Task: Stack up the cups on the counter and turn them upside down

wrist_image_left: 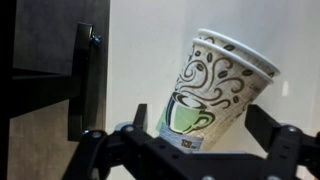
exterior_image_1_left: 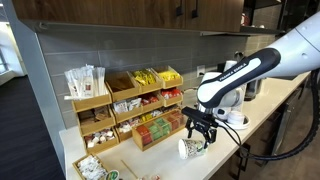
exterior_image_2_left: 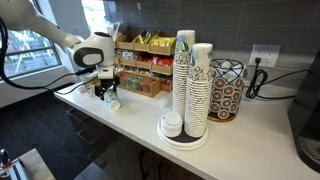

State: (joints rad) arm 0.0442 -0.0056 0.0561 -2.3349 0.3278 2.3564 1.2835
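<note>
I will next pick up the paper cup with my gripper by its sides near its narrow base, so the cup's rim stays free and I can stack the cup upside down.
Two white paper cups with a green and dark printed cup pattern lie tilted on the off-white counter. Their narrow base points toward the wrist camera and their rims point away. My gripper is open with one finger on each side of the cups' lower part; there is a gap at the left finger. In both exterior views the gripper hangs just above the cups near the counter's front edge. The two cups show one nested inside the other.
Wooden tiered snack racks stand against the wall behind the gripper. Tall stacks of cups and a wire basket stand further along the counter. A tray of packets sits at the near end.
</note>
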